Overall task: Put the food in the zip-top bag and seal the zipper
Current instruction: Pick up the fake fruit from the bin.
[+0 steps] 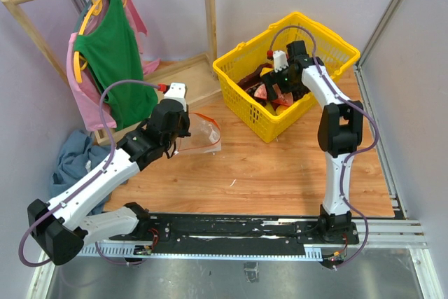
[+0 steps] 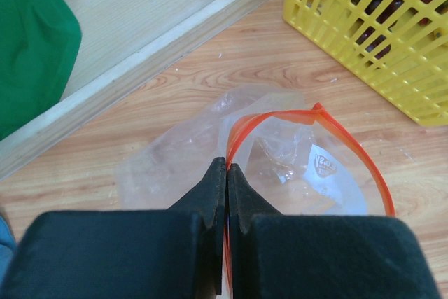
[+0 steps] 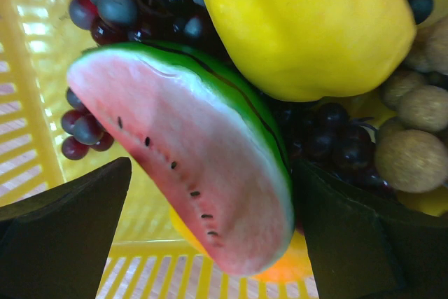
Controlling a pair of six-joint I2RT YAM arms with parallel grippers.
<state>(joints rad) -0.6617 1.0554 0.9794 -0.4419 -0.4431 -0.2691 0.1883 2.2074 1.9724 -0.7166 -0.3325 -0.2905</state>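
My right gripper needs to go down before it closes: the watermelon slice [image 3: 189, 152] is between my fingers in the right wrist view, its pink side below them.
The clear zip-top bag [image 2: 280, 166] lies on the wooden table with its mouth held up and gaping. My left gripper [image 2: 227, 164] is shut on the red-orange zipper [image 2: 350, 148] at the near edge of the mouth; from above it sits at the bag's [image 1: 201, 134] left side. My right gripper [image 3: 213, 173] is down inside the yellow basket [image 1: 241, 96], open, with the watermelon slice [image 3: 189, 152] between its fingers [image 3: 63, 229]. The left finger stands clear of the slice. Behind it lie the yellow bell pepper [image 3: 308, 26] and the dark grape bunch [image 3: 140, 5].
Brownish round fruits [image 3: 413, 152] lie at the basket's right side. A wooden clothes rack with green and pink garments [image 1: 112, 61] stands at the back left, its base board [image 2: 140, 40] just beyond the bag. A blue cloth [image 1: 77, 155] lies at the left edge.
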